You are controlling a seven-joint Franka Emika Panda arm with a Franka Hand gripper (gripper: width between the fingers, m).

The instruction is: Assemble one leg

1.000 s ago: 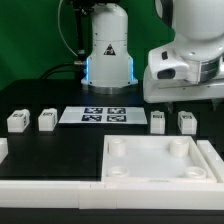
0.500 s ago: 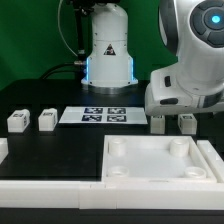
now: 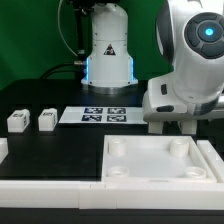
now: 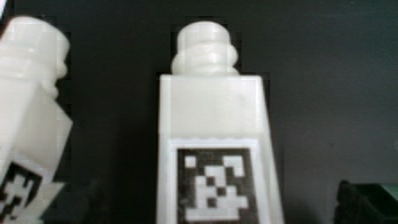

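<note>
My fingers reach down on both sides of the tagged leg in the wrist view, so my gripper should close on the leg now.
In the wrist view one leg (image 4: 214, 130), a white block with a knobbed end and a black-and-white tag, lies straight between my open gripper (image 4: 217, 205). The dark fingertips (image 4: 370, 200) stand apart on either side of it, not touching. A second leg (image 4: 27, 110) lies close beside it. In the exterior view my gripper (image 3: 186, 124) is low over the two legs at that view's right, which the hand mostly hides. Two more legs (image 3: 16, 121) (image 3: 46, 120) stand at the exterior view's left.
The large white square panel (image 3: 160, 160) with corner holes lies in front. The marker board (image 3: 105, 115) lies in the middle behind it. The robot base (image 3: 108, 45) stands at the back. A white strip (image 3: 50, 188) runs along the front left.
The arm has come down over the two legs at the exterior view's right, and the hand now covers them. Nothing else has moved.
</note>
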